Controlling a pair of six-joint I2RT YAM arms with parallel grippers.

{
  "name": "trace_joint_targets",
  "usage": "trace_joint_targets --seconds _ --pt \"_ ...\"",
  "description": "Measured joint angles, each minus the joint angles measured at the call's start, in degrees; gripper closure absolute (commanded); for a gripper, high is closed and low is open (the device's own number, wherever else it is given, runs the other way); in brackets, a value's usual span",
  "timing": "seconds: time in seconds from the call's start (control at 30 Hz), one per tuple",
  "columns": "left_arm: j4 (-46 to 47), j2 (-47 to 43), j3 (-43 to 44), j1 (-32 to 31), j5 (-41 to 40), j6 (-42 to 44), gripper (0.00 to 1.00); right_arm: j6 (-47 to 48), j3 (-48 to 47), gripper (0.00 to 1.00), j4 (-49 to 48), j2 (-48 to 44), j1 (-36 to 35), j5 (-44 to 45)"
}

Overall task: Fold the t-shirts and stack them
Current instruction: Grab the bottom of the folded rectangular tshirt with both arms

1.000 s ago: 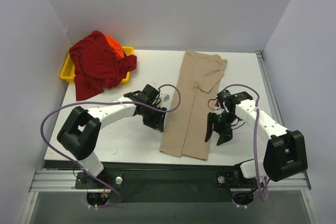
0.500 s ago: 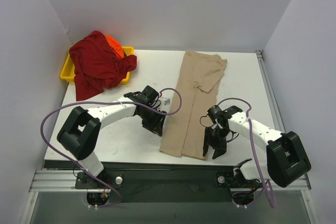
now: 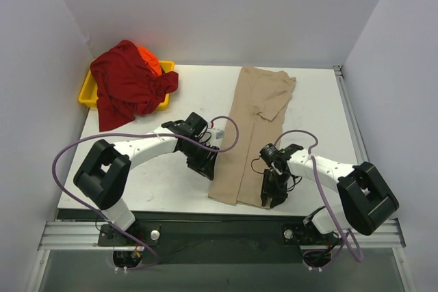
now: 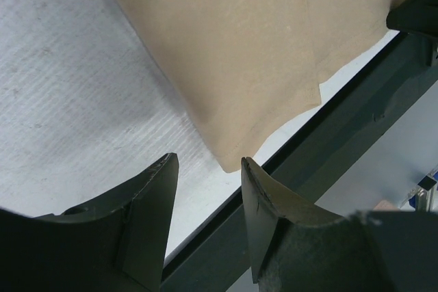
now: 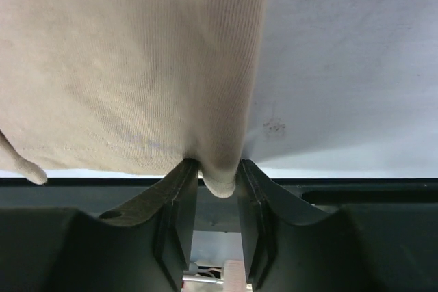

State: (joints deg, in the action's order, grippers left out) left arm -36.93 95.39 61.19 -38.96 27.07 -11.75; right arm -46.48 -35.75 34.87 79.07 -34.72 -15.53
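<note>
My left gripper should fold the t-shirt evenly outward, so next it will take hold of the near corner of the tan t-shirt, opposite the corner of my right gripper.
The tan t-shirt (image 3: 256,121) lies folded lengthwise into a long strip from the table's back to its front edge. My right gripper (image 3: 270,195) is at its near right corner; in the right wrist view the gripper (image 5: 219,177) is shut on that corner of the tan cloth (image 5: 123,66). My left gripper (image 3: 207,165) is at the strip's left edge; in the left wrist view it (image 4: 209,163) is open, with the near left corner of the tan cloth (image 4: 239,46) just ahead of the fingertips. The dark red t-shirt (image 3: 130,87) and the orange t-shirt (image 3: 149,59) are heaped at the back left.
A yellow tray (image 3: 87,91) holds the red and orange shirts at the table's back left corner. The table (image 3: 157,186) ends in a dark front rail (image 4: 328,141) right below both grippers. White walls enclose the back and sides.
My right gripper has moved left and toward the front edge, onto the tan shirt's near right corner, and closed on it. My left gripper has shifted only slightly.
</note>
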Motion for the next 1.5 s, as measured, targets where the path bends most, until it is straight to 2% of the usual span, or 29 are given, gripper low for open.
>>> trace_joint_targets --seconds 0.27,0.97,1.37,1.43,1.5 --pt "0.0 0.4 -1.7 -1.6 1.5 0.0 0.47 -1.7 0.3 0.78 -0.6 0.8 -0.6 0.3" --pt "0.3 6.0 -3.3 -4.9 6.5 -1.3 0.48 -3.2 1.2 0.80 -0.5 -0.7 -0.6 0.9" --pt "0.6 8.0 -3.3 -5.6 8.0 -3.3 0.59 -4.1 1.5 0.80 -0.2 -1.3 -0.6 1.4" --pt "0.8 8.2 -3.3 -5.6 8.0 -3.7 0.65 -4.3 1.6 0.80 -0.2 -1.4 -0.6 1.6" --pt "1.0 8.6 -3.3 -5.6 8.0 -4.3 0.78 -4.5 1.6 0.81 -0.1 -1.6 -0.6 1.8"
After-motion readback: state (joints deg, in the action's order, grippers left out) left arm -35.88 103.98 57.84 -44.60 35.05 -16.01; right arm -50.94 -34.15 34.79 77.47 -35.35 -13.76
